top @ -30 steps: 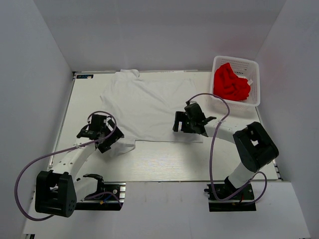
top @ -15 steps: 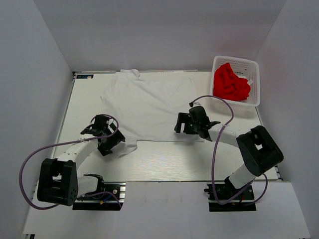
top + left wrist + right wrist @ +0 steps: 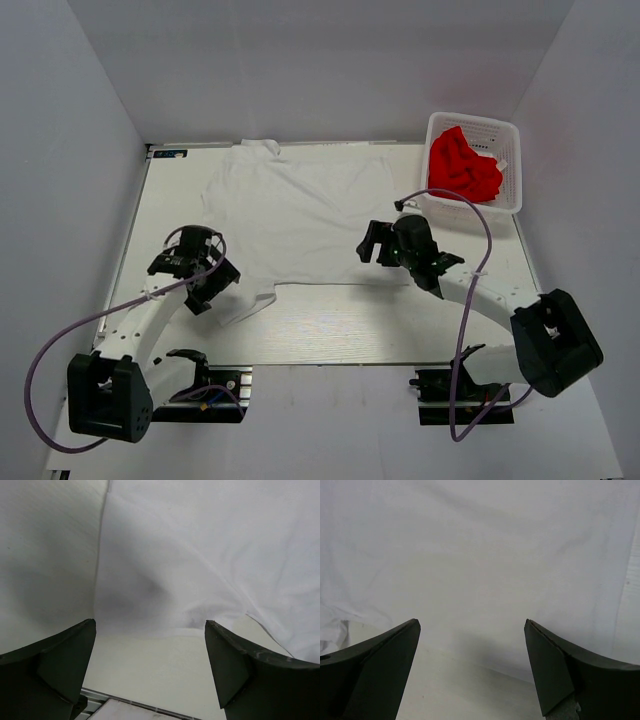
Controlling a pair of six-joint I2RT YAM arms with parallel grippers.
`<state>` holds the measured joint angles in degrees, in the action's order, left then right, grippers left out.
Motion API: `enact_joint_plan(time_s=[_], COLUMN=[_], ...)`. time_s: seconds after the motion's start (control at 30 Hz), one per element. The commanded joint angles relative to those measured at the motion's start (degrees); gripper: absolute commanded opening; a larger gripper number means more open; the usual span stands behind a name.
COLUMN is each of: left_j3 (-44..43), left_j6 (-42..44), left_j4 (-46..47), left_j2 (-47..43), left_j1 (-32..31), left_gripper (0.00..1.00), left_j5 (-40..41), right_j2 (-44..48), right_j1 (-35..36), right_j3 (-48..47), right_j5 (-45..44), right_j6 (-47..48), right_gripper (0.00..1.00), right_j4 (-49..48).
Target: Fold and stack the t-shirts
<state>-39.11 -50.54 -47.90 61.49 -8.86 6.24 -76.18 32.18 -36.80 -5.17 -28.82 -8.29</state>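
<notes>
My left gripper grabs the white t-shirt's near hem at its corner (image 3: 236, 311) (image 3: 134, 624) next, to fold the white t-shirt's near side toward its far edge.
A white t-shirt (image 3: 300, 215) lies spread flat on the table, collar at the left edge. The red t-shirt (image 3: 462, 168) is bunched inside the white basket (image 3: 510, 135) at the back right. My left gripper (image 3: 195, 268) hovers open over the white shirt's near-left corner. In the left wrist view the white shirt (image 3: 165, 565) has its edge just ahead of the left gripper (image 3: 150, 626). My right gripper (image 3: 385, 245) hangs open over the near-right corner. In the right wrist view the white shirt (image 3: 480, 555) fills the space beyond the right gripper (image 3: 471, 625). Neither gripper holds anything.
Bare table (image 3: 340, 325) runs between the shirt's near edge and the arm bases. The left wrist view shows the table's edge rail (image 3: 130, 704) at the bottom. White walls enclose the table on three sides. Purple cables loop off both arms.
The right arm's elbow has swung out to the right and its gripper has shifted slightly right along the near edge. The left gripper drifted a little left and nearer. Both stayed open.
</notes>
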Motion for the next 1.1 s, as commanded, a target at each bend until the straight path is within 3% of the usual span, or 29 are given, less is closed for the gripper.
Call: enact_joint_plan(time_s=[0.0, 0.17, 0.3, 0.63, 0.73, 0.83, 0.87, 1.07], left_j3=[-2.1, -1.5, 1.93, 3.61, 2.9, 2.9, 2.29, 1.58], left_j6=[-0.96, -3.68, -8.24, -10.36, -9.14, -7.47, -7.46, -5.27], left_j4=[-7.71, -11.77, -12.31, -1.5, -1.5, -0.89, -0.88, -1.49], left_j2=[0.63, 9.41, 9.43, 16.37, 19.97, 20.77, 20.77, 20.6], left_j1=[-0.1, -0.72, -0.72, -0.72, -0.72, -0.72, -0.72, -0.72], left_gripper=[1.0, 0.97, 0.92, 0.75, 0.57, 0.19, 0.0, 0.0], left_j5=[0.71, -2.81, -2.72, -0.09, 0.53, 0.53, 0.53, 0.53], right_j2=[2.53, 5.86, 8.76, 7.54, 7.45, 6.4, 5.79, 3.15], right_j1=[-0.54, -1.16, -2.65, -5.99, -7.13, -7.83, -8.01, -8.37], right_j3=[0.59, 1.29, 3.49, 2.52, 2.96, 2.96, 2.87, 2.43], right_j5=[-7.36, -14.16, -16.54, -14.34, -14.08, -13.73, -13.55, -10.31], right_j6=[-3.34, -8.25, -9.24, -6.43, -6.95, -7.82, -7.83, -8.88], right_gripper=[0.9, 0.9, 0.9, 0.9, 0.9, 0.9, 0.9, 0.85], right_j4=[-0.59, 3.89, 4.6, 8.2, 11.19, 13.12, 13.56, 17.17])
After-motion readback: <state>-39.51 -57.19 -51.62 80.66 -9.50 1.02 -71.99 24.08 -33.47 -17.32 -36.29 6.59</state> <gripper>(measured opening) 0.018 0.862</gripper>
